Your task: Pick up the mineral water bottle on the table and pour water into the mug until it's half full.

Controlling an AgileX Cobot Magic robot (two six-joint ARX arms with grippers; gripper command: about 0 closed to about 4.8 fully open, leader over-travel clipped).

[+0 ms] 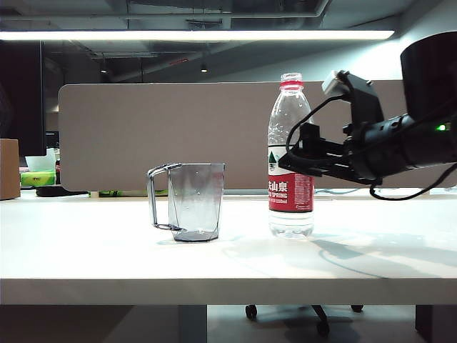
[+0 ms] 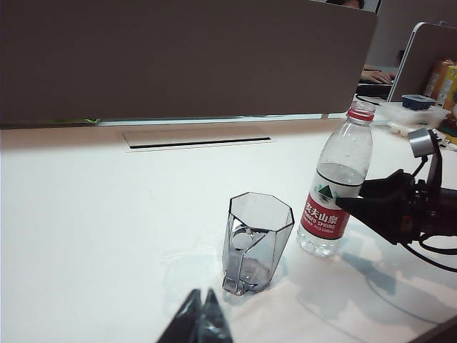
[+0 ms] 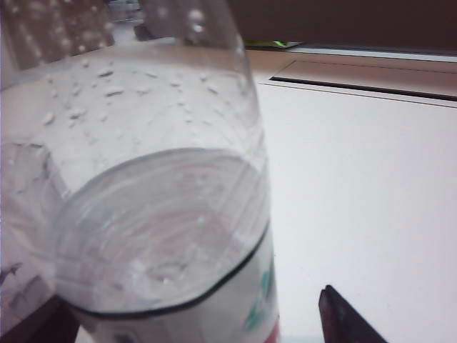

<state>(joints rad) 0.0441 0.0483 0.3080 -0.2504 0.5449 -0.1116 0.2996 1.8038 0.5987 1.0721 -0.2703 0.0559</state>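
Observation:
I need to grab the mineral water bottle by its labeled body (image 1: pixel 280 179) with my right gripper next, to pour water into the mug (image 1: pixel 193 201) until the mug is half full.
The mineral water bottle (image 1: pixel 290 161) stands upright on the white table (image 1: pixel 86 250), right of the clear faceted mug (image 1: pixel 193 201). It has a red neck ring and a red-and-white label, and water (image 3: pixel 164 229) reaches about the top of the label. My right gripper (image 1: pixel 289 163) comes in level from the right at label height, open. In the right wrist view the bottle (image 3: pixel 143 179) sits between its fingers; one dark fingertip (image 3: pixel 343 321) stands clear of the label. My left gripper (image 2: pixel 201 314) is shut and empty, hovering in front of the mug (image 2: pixel 253 243). The bottle (image 2: pixel 335 193) is just beyond.
A grey partition (image 1: pixel 143 128) closes off the back of the table, with a cable slot (image 2: pixel 196 137) in front of it. Boxes and clutter (image 1: pixel 28 175) lie beyond the far left; more items (image 2: pixel 421 107) sit at a neighbouring desk.

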